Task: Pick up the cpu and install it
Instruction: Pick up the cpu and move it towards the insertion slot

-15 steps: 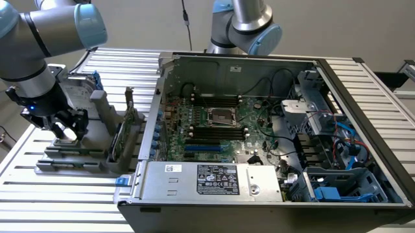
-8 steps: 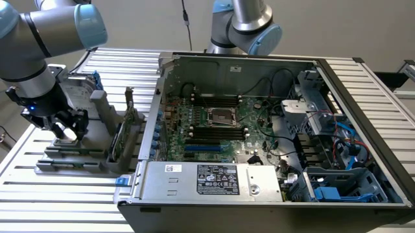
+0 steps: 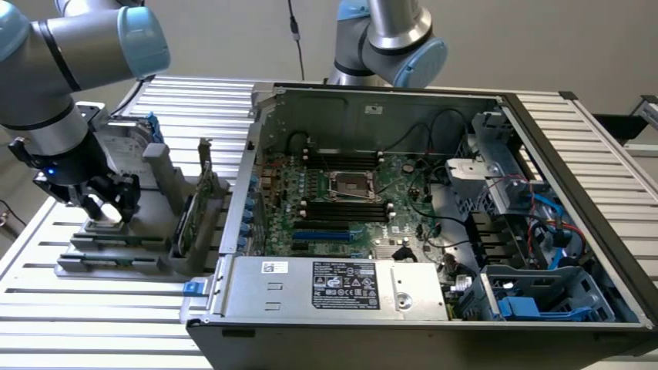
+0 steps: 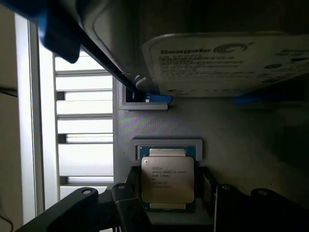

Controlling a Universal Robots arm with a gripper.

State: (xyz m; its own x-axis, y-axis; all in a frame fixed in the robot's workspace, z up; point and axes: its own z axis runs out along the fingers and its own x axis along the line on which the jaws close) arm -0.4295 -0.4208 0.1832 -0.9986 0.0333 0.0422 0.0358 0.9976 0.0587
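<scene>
My gripper should install the cpu by grabbing its two open side edges next, as the holder's raised edge wraps the end of the cpu [image 4: 167, 179].
The cpu [image 4: 167, 179], a small flat square chip with a silvery printed top, lies in a recess of the grey parts holder [image 4: 231, 135]. My gripper [image 4: 169, 212] is open and hangs just over it, with one black finger [image 4: 126, 205] on each side of the chip, neither pressing on it. In the exterior view my gripper [image 3: 101, 208] stands low over the holder [image 3: 113, 250] at the exterior view's left. The open computer case [image 3: 411, 100] sits to the right, with the bare processor socket [image 3: 347, 183] in the middle of its motherboard.
A silver hard drive with blue rails [image 4: 227, 63] stands upright in the holder right beside the cpu. A card [image 3: 190, 216] stands in a slot between the holder and the case. Black memory slots [image 3: 344, 210] flank the socket. A second arm [image 3: 391, 38] rises behind the case.
</scene>
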